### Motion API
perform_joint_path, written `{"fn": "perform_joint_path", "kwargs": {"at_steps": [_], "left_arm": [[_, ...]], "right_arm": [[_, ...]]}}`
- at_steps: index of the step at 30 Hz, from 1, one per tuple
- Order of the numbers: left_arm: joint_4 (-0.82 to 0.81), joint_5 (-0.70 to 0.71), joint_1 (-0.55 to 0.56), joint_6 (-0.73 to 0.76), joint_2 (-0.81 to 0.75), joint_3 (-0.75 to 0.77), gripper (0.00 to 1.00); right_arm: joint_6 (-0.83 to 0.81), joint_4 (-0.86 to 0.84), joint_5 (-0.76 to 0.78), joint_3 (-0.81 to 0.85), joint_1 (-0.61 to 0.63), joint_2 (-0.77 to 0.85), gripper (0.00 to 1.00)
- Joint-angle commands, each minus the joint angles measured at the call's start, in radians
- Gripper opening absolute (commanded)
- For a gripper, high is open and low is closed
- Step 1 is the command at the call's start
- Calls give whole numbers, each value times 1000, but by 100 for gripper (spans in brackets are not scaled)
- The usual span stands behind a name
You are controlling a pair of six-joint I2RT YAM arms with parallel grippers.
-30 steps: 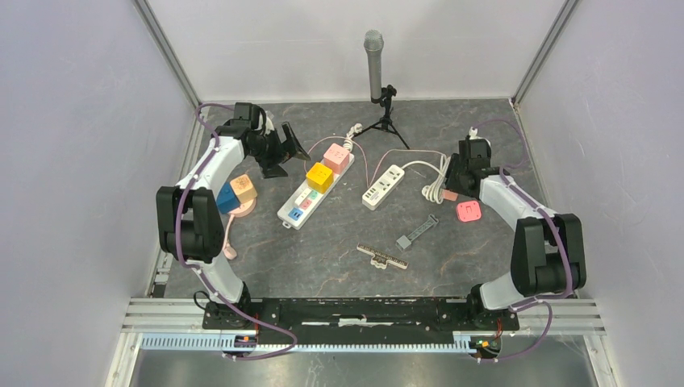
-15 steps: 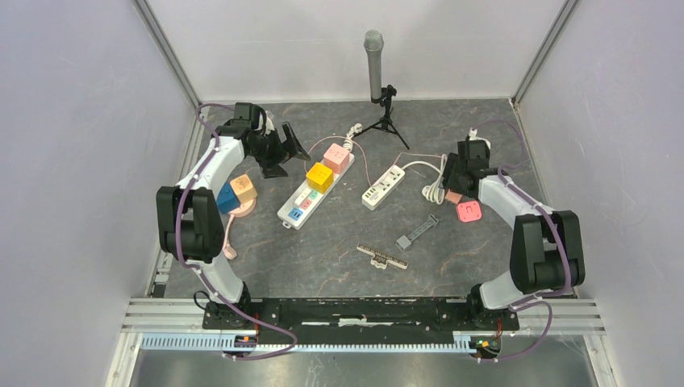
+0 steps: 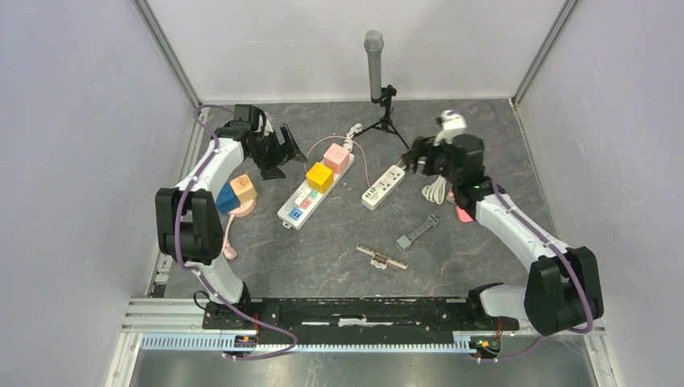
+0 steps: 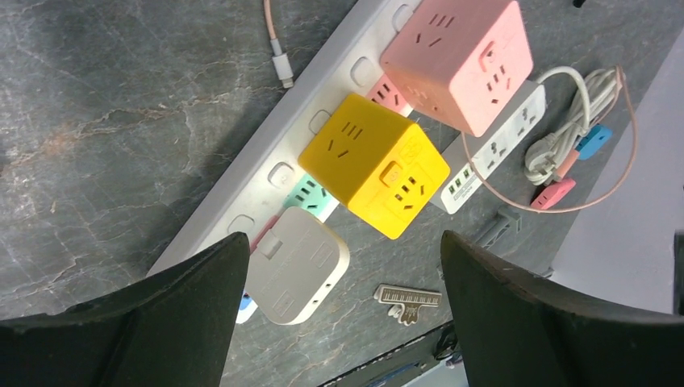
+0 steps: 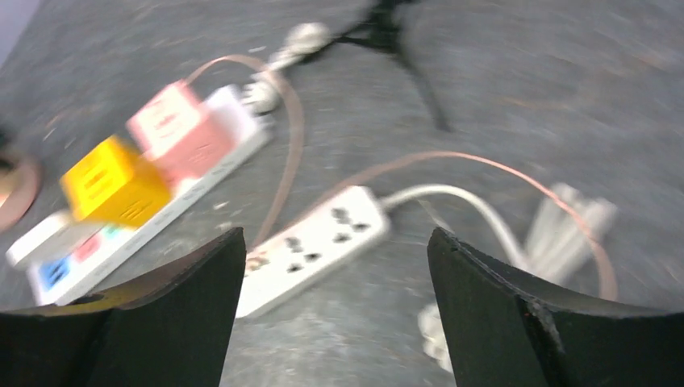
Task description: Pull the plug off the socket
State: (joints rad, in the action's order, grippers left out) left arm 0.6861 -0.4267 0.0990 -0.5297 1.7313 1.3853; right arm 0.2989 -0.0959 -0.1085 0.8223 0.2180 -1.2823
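My right gripper will next grab the yellow cube plug across its sides that face the pink and beige plugs, and then it will pull the yellow cube plug off.
A long white power strip lies left of centre with a yellow cube plug, a pink cube plug and a flat beige plug in it. The left wrist view shows the strip, the yellow cube, the pink cube and the beige plug. My left gripper is open and empty, just left of the strip, also seen in its own view. My right gripper is open and empty above a smaller white strip; its view is blurred.
A microphone on a tripod stands at the back. A coiled white cable, a pink plug, a grey clip and a piano-shaped clip lie right of centre. Orange and blue cubes sit at the left.
My right arm has swung from the right side leftwards, its gripper now over the end of the smaller white strip. My left gripper has barely moved.
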Motion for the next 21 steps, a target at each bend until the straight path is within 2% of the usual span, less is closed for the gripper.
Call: {"fn": "perform_joint_path", "kwargs": {"at_steps": [1,7,12,15,18,21], "left_arm": [[7,20,7,29,-43,-27,92],[7,23,5,41,-67,-85,81],[7,47,5,46,-86,-143,74],[7,68,5,55,-88,-167,71],[-2,73,8,57,-86,-189,68],[-23,66,14,47,-79,-218,68]], "right_arm": [[-189,-164,-112,34,213,-18,89],[-224,-230,-131,96,434,-158,92],[-330,-185,-45,211,608,-303,81],[-361,-130,91,292,653,-374,78],[-343,-89,178,365,654,-430,84],[-374,-40,185,442,653,-493,88]]}}
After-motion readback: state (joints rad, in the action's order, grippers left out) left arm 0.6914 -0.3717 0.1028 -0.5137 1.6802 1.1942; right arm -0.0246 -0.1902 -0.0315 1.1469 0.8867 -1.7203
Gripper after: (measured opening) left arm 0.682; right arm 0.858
